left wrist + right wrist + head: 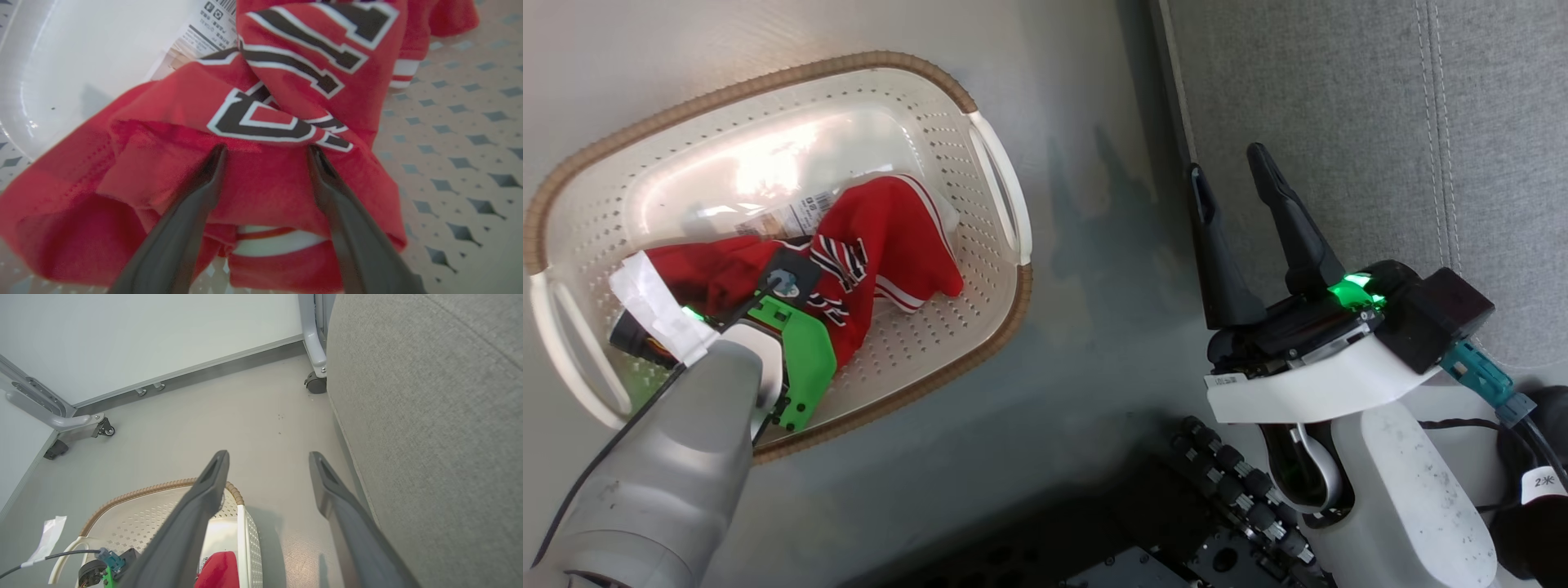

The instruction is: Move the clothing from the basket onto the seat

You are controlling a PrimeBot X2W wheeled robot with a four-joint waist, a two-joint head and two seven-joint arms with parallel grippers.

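The red clothing lies slack and bunched in the basket. My left gripper needs to grab the raised fold below the lettering on it next.
The red clothing with white stripes and dark lettering lies bunched in the cream basket on the floor. My left arm reaches down into the basket, and its wrist covers the fingers in the head view. In the left wrist view my left gripper is open, its two fingertips set on either side of a raised fold of the clothing. My right gripper is open and empty above the floor between the basket and the grey seat. The right wrist view shows the right gripper, the basket rim and the seat.
A paper label lies on the basket floor beside the clothing. Bare grey floor separates basket and seat. Wheeled metal frame legs stand by a white wall beyond. My dark base is at the bottom.
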